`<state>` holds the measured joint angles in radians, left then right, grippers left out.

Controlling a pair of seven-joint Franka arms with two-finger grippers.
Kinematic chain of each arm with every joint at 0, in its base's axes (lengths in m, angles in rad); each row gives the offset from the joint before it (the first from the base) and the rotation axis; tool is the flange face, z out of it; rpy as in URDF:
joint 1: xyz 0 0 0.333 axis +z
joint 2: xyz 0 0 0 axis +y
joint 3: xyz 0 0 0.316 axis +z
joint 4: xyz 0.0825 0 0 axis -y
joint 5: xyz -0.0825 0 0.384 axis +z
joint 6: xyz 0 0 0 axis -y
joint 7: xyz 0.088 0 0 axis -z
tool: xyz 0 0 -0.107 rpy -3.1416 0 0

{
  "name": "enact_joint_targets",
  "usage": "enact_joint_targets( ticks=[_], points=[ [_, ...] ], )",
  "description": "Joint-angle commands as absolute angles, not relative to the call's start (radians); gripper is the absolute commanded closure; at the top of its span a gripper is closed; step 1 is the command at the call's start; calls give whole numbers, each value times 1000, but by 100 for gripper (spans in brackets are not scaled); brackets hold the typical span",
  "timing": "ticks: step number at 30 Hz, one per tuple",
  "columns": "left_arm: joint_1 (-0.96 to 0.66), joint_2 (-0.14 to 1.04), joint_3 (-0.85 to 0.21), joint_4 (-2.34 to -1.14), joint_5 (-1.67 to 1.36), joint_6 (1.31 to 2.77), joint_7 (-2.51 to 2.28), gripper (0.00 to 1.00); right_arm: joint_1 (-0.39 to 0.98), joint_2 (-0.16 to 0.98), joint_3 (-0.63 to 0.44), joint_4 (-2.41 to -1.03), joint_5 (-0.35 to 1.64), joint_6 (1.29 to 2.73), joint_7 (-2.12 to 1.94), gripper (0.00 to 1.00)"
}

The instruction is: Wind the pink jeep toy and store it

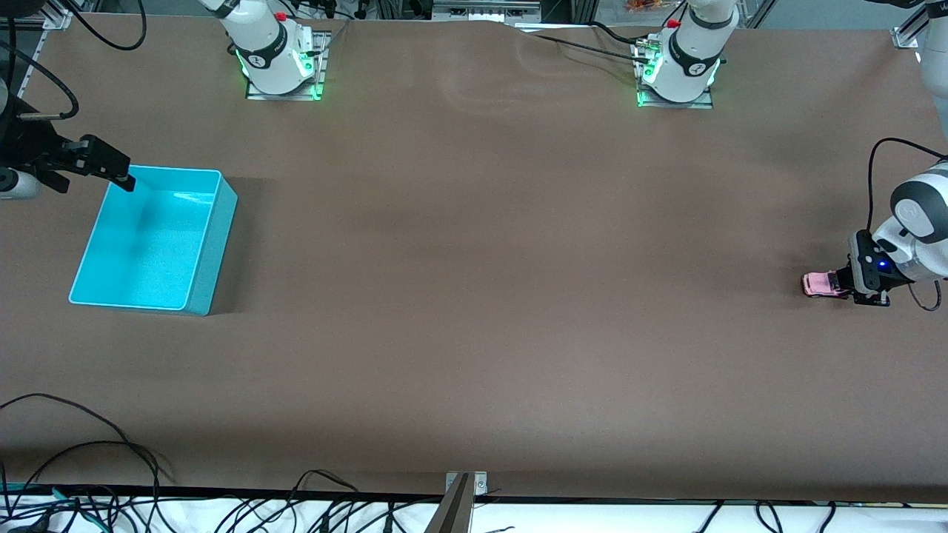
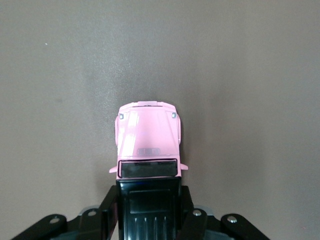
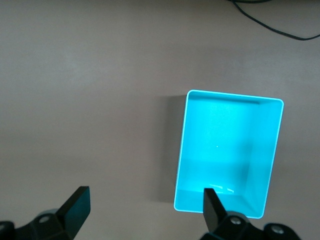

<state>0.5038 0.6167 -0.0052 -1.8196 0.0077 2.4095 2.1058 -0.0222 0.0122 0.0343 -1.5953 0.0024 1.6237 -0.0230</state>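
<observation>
My left gripper should open now: the lower edge of the pink jeep toy is on the tabletop in the front view, so the jeep would roll forward across the table, away from my fingers.
The pink jeep toy [image 1: 820,284] rests on the brown table near the left arm's end, its pink hood [image 2: 146,137] pointing away from the wrist. My left gripper [image 1: 840,283] is down at table level and shut on the jeep's black-roofed rear, one finger [image 2: 111,207] on each side. Up in the air, my right gripper [image 1: 111,166] stands open over the farther corner of the cyan bin [image 1: 215,244]; its fingers [image 3: 76,206] hold nothing. In the right wrist view the cyan bin [image 3: 182,150] shows an empty inside.
Black cables [image 1: 89,444] trail along the table edge nearest the front camera. A small metal bracket [image 1: 465,485] sits at the middle of that edge. The two arm bases [image 1: 281,66] stand along the farthest edge.
</observation>
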Motion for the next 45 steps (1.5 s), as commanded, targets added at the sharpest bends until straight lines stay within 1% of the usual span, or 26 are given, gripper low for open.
enact_joint_targets(
  ticks=[1,3,4,9,16,18,24,28,34,39,45],
  points=[
    [525,670,-6,-1805,51,2395,2126,62,-23,17,32,-1578,14,1617,-37,0],
    [525,669,-6,-1804,49,2395,2128,22,-23,17,32,-1578,14,1617,-35,0],
    [526,667,-8,-1804,48,2395,2128,0,-23,17,32,-1578,14,1617,-35,0],
    [525,657,-9,-1801,43,2384,2125,0,-23,17,32,-1577,14,1617,-35,0],
    [517,640,-12,-1755,41,2306,2120,0,-23,17,32,-1578,14,1617,-35,0],
    [517,632,-12,-1750,41,2273,2117,0,-23,17,32,-1577,14,1617,-35,0],
    [515,601,-14,-1750,38,2237,2080,0,-23,17,32,-1578,14,1617,-35,0],
    [515,569,-15,-1750,38,2226,2017,0,-23,17,32,-1578,14,1617,-35,0],
    [489,509,-17,-1738,40,2163,1881,0,-23,17,32,-1578,14,1617,-35,0],
    [471,505,-20,-1672,40,2082,1806,0,-23,17,32,-1578,14,1618,-35,0],
    [437,503,-28,-1571,41,1927,1686,0,-23,17,32,-1578,14,1618,-34,0]
  ],
)
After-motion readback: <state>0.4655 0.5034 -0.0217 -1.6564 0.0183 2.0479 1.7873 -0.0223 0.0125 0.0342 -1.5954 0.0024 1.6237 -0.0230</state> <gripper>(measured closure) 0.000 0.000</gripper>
